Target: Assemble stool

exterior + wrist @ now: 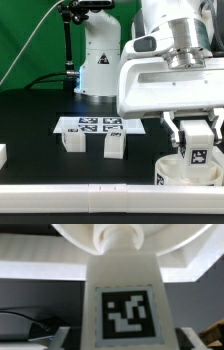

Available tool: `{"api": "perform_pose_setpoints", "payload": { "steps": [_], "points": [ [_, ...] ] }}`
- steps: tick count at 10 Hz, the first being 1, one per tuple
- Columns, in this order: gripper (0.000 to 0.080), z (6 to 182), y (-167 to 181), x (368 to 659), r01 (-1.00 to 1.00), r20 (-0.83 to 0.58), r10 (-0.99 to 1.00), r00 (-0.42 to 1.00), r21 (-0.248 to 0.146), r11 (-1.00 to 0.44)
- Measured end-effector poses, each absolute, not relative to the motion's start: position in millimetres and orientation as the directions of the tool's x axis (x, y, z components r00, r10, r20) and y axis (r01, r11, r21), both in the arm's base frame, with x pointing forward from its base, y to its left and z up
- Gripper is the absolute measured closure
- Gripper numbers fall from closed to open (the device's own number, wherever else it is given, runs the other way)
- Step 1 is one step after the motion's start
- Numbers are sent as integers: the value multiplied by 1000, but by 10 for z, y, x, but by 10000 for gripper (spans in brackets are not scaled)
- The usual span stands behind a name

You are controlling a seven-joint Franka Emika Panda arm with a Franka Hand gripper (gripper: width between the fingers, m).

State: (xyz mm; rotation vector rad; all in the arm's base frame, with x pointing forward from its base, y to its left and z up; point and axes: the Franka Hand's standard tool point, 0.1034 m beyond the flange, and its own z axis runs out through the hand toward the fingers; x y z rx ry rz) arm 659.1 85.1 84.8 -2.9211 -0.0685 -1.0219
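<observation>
The lower end of the white stool leg sits in the round white seat. The leg is ready for my gripper to release now, and it would stand.
My gripper is shut on a white blocky stool leg at the exterior view's right. The leg's square tag faces the camera. It stands upright, its lower end in or at the round white seat beneath it. In the wrist view the leg fills the middle, its far end meeting a socket of the seat. My fingers press the leg's sides on either side of its tag. Two loose legs lie on the black table near the middle.
The marker board lies flat behind the loose legs. A white rail runs along the table's front edge. A small white piece shows at the exterior view's left edge. The arm's white base stands at the back.
</observation>
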Motion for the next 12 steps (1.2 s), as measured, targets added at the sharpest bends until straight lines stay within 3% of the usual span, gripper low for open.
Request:
{"api": "perform_pose_setpoints", "payload": {
  "steps": [7, 8, 9, 12],
  "points": [
    [462, 815, 869, 6571, 57, 608, 26, 794, -31, -998],
    [271, 802, 884, 6558, 58, 605, 27, 795, -33, -998],
    [188, 781, 922, 6536, 62, 602, 29, 798, -34, -997],
    [152, 807, 932, 6532, 64, 581, 30, 813, -39, -997]
  ]
}}
